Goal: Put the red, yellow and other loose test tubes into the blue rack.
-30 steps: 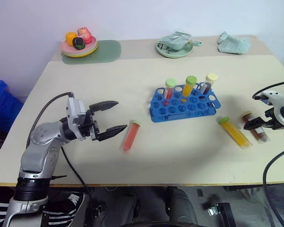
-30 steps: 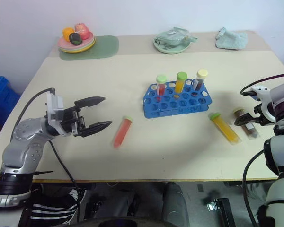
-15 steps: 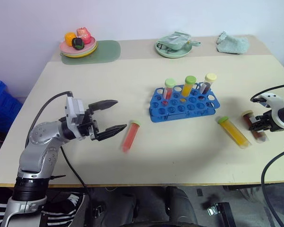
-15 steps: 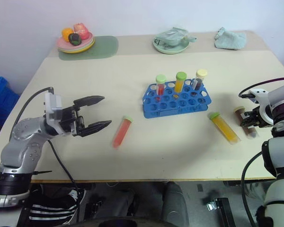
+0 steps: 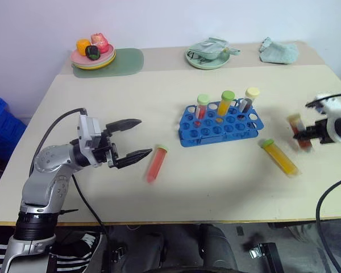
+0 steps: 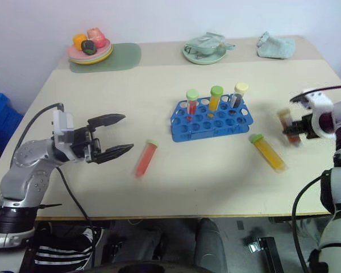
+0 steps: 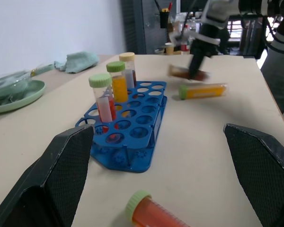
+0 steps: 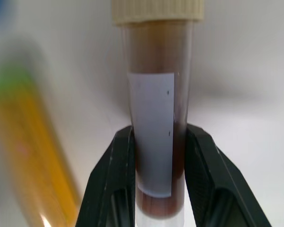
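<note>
I am holding the dark-red tube with my right gripper short of the blue rack (image 5: 220, 125), off to the side. I need to move the tube toward the rack before I open my right gripper.
The blue rack (image 5: 220, 125) stands mid-table with three capped tubes upright in its back row. My right gripper (image 5: 303, 132) is shut on the dark-red tube (image 8: 157, 118) with the pale-yellow cap and holds it off the table, right of the rack. The yellow tube (image 5: 280, 158) lies on the table between the rack and that gripper. Left of the rack's near corner lies the red tube (image 5: 156, 163), with its cap toward the rack. My left gripper (image 5: 133, 138) hovers open just left of the red tube, with nothing between its fingers.
At the back left, a plate of toy food (image 5: 94, 54) sits on a green mat (image 5: 128, 60). A green plate with crumpled wrap (image 5: 209, 57) and a teal cloth (image 5: 278, 52) lie at the back right. A blue bin (image 5: 0, 125) stands beside the table's left edge.
My right gripper closed on the dark-red tube lying on the table and lifted it up and away from the surface. The left arm stayed still.
</note>
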Robot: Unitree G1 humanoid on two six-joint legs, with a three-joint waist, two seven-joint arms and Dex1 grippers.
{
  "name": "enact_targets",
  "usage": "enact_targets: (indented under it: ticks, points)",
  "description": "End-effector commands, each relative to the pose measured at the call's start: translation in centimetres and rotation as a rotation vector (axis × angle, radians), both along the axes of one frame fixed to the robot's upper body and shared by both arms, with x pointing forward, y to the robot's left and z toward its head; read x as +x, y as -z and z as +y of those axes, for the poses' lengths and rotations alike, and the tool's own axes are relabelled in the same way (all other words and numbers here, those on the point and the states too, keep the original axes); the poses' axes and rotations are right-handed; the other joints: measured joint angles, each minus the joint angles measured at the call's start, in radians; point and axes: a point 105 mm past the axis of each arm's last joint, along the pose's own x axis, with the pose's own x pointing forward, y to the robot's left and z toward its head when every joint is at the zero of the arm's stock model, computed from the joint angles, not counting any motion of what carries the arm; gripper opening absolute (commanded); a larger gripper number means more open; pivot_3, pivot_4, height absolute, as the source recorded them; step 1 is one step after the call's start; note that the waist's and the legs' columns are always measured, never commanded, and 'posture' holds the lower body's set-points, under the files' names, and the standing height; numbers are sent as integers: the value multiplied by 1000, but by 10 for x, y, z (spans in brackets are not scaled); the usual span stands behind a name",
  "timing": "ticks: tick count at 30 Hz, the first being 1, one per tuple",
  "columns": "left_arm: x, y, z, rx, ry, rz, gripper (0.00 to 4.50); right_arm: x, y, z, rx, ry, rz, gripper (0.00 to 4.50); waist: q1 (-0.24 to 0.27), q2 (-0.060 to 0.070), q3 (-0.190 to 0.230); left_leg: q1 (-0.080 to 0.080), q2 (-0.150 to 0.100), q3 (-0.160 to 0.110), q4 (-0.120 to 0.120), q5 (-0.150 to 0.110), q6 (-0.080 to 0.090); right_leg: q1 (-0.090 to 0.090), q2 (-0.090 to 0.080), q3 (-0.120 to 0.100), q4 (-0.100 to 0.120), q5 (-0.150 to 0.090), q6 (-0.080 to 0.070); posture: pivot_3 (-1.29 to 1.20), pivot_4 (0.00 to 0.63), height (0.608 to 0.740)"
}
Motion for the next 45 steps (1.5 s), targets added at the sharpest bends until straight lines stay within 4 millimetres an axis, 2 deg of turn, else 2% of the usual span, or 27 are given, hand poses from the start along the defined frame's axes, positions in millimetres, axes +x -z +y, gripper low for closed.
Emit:
enact_targets:
  ticks: [1, 4, 7, 10, 14, 16, 19, 20, 25, 31, 45]
  points:
    - [4, -12, 3, -4, -11, -56, 4500, 15, -35, 4, 116, 50, -308, 887, 1, -1, 0, 0, 0, 0, 0, 0, 0, 0, 0, 0, 0, 0, 0, 0, 150, 740]
    - [7, -16, 4, 1, -5, -66, 4500, 16, -54, 22, 218, 26, -570, 887, 2, -2, -1, 0, 0, -1, 0, 0, 0, 0, 1, 0, 0, 0, 0, 0, 150, 740]
    - [10, -19, 7, 13, -1, -72, 4500, 3, -69, 43, 276, -38, -809, 887, 0, -1, 0, -1, 0, 0, 1, 0, 0, -1, 1, 1, 0, 1, 1, 0, 150, 740]
    - [14, -22, 9, 22, 3, -78, 4500, -11, -71, 58, 373, -11, -949, 887, -1, 0, 0, -1, 0, 1, 1, 0, 0, -1, 1, 2, 1, 1, 1, 0, 150, 740]
    - [15, -25, 11, 29, 8, -81, 4500, -25, -66, 79, 399, -2, -1080, 887, -2, -1, -1, 1, 1, 2, 1, 0, 0, -1, 3, 4, 0, 2, 2, 0, 150, 740]
    - [15, -26, 13, 36, 8, -81, 4500, -31, -59, 91, 379, -20, -1103, 887, -3, -1, -1, 2, 1, 3, 0, 0, 0, 0, 4, 6, 0, 2, 1, 0, 150, 740]
    - [15, -27, 15, 41, 7, -79, 4500, -37, -41, 113, 261, -119, -1094, 887, -3, -1, -1, 3, 4, 6, 0, 0, 1, 0, 7, 9, 0, 3, 1, 0, 150, 740]
    - [15, -26, 15, 43, 7, -78, 4500, -35, -36, 114, 293, -98, -1084, 887, -4, -1, -1, 3, 4, 7, 0, -1, 1, -1, 8, 10, 0, 3, 1, 0, 150, 740]
    - [15, -27, 15, 47, 11, -76, 4500, -32, -13, 129, 224, -199, -1067, 887, -16, -1, -1, 6, 8, 11, 0, -2, 0, 0, 13, 13, -1, 5, 0, 0, 150, 740]
    - [14, -27, 16, 46, 6, -74, 4500, -22, 2, 139, 197, -231, -1064, 887, -28, -1, -1, 6, 9, 11, -1, -2, 0, 0, 14, 13, -1, 5, -1, 0, 150, 740]
    - [9, -27, 17, 58, -2, -73, 4500, -2, 21, 137, 100, -233, -1046, 887, -28, -1, -1, 6, 10, 12, -1, -2, 0, -1, 14, 13, -2, 5, -1, 0, 150, 740]
